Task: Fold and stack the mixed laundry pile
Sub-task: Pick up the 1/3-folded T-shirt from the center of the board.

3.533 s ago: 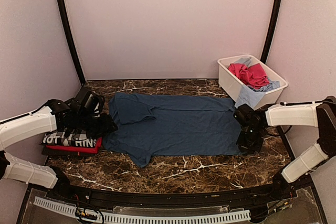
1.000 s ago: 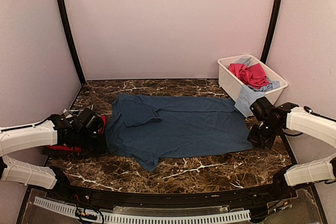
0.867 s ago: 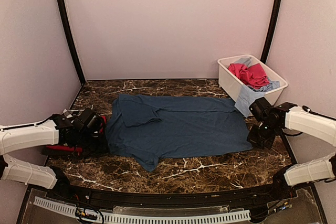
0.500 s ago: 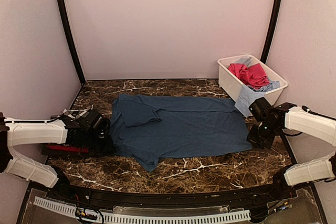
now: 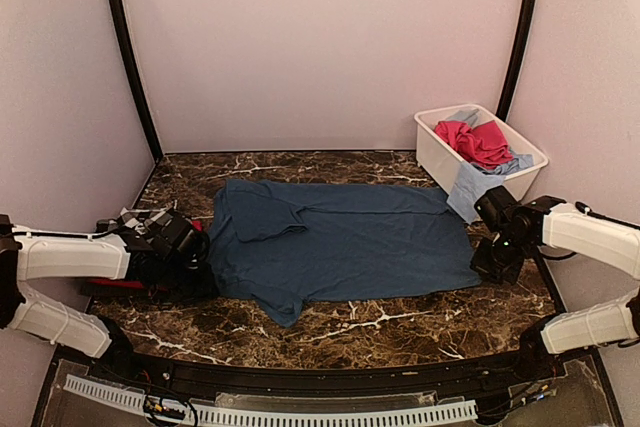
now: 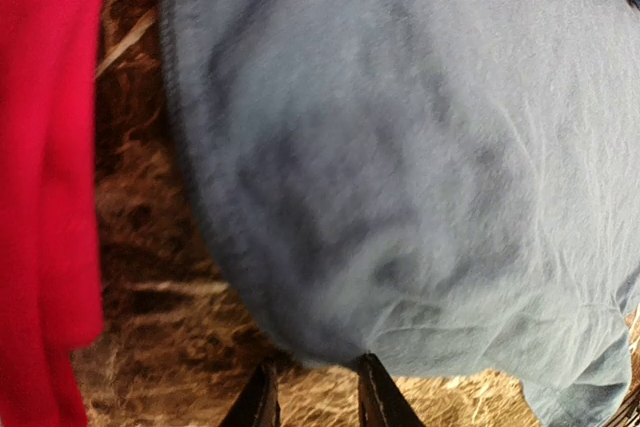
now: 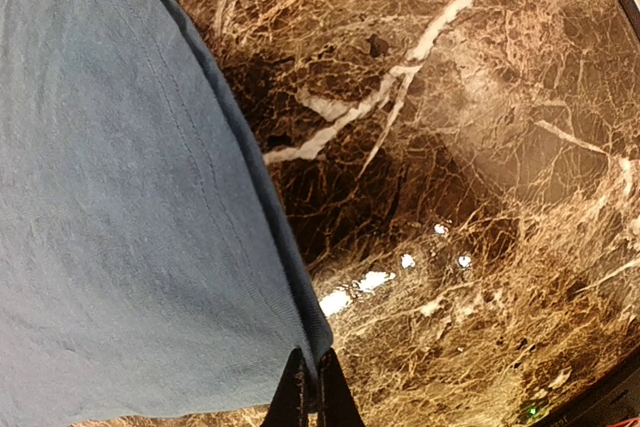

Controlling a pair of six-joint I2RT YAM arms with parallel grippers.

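Note:
The left gripper grabs the navy blue tee's near edge [image 6: 320, 352] beside the red tee [image 6: 45, 147] next, opposite the held hem corner, to fold the navy blue tee's near side over.
A navy blue tee [image 5: 345, 242] lies spread flat across the marble table. My right gripper [image 5: 487, 269] is shut on the tee's right hem corner [image 7: 318, 332], its fingers pinched on the fold a little above the table. My left gripper [image 5: 195, 265] is low at the tee's left edge [image 6: 330, 342]. Its jaws [image 6: 315, 367] stand open, with bare marble between them and the cloth just touching the fingertips. Beside it lies a folded red tee [image 6: 45, 147] under the left arm [image 5: 115, 284]; a checked piece [image 5: 135, 219] peeks out behind the arm.
A white tub [image 5: 432, 157] stands at the back right with pink-red pieces [image 5: 478, 142] inside and a light blue piece [image 5: 468, 185] hanging over its front rim. Pink walls enclose the table on three sides. The near rail runs along the front.
My left gripper has slid a little right to the tee's left edge and its jaws have parted. The right gripper still holds the hem, now a little higher; earlier it drew that hem rightward.

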